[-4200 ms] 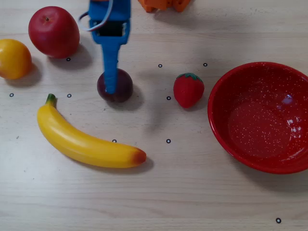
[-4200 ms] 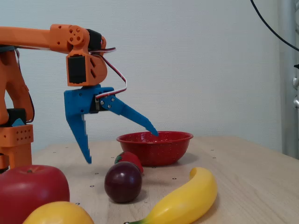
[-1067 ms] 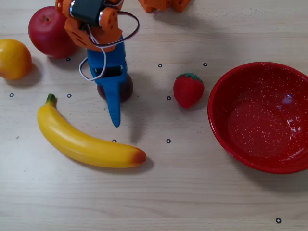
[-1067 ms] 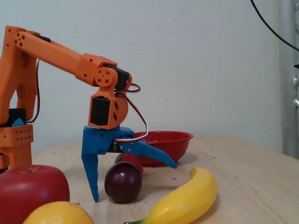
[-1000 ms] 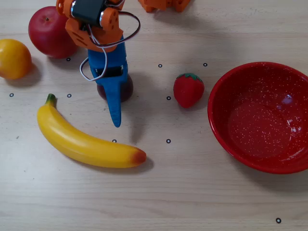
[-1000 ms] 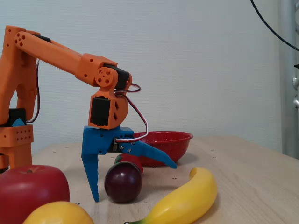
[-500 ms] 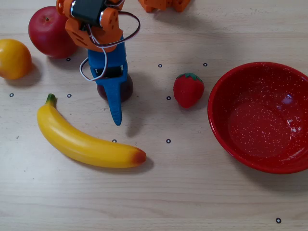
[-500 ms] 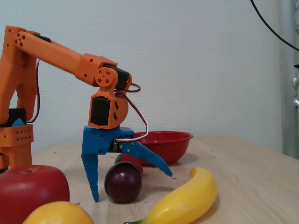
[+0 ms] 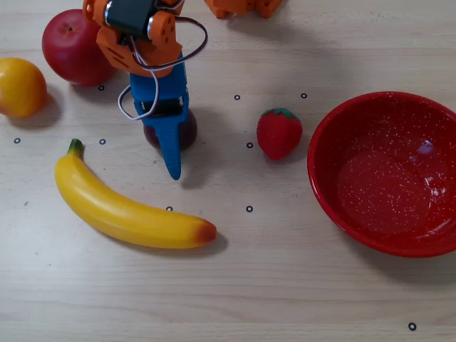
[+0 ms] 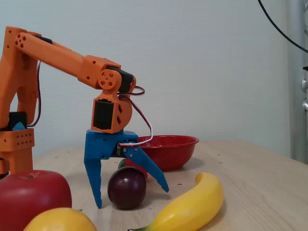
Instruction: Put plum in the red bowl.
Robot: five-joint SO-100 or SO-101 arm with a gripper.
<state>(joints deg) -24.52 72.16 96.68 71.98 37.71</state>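
Observation:
The plum [image 9: 189, 131] needs to go in the red bowl [image 9: 385, 174], so I next need to grab it by its round sides with my gripper.
The plum [image 10: 126, 187], small and dark purple, rests on the wooden table. In the overhead view the plum [image 9: 189, 131] shows only at its edges under the blue gripper [image 9: 167, 142]. My gripper [image 10: 132, 197] is open and straddles it. The straight finger stands on the table just left of the plum in the fixed view, and the angled finger slants down close to its right side, a small gap apart. The red bowl [image 9: 385, 178] sits empty at the right of the overhead view. In the fixed view the red bowl [image 10: 171, 150] is behind the gripper.
A red strawberry [image 9: 279, 132] lies between plum and bowl. A banana [image 9: 128, 212] lies in front of the plum, also seen as the banana [image 10: 192, 204]. A red apple [image 9: 78, 46] and a yellow-orange fruit [image 9: 20, 87] sit at the overhead view's upper left.
The angled finger has swung in toward the plum, narrowing the opening. The arm came down around the plum earlier and has since held still. The plum has not moved.

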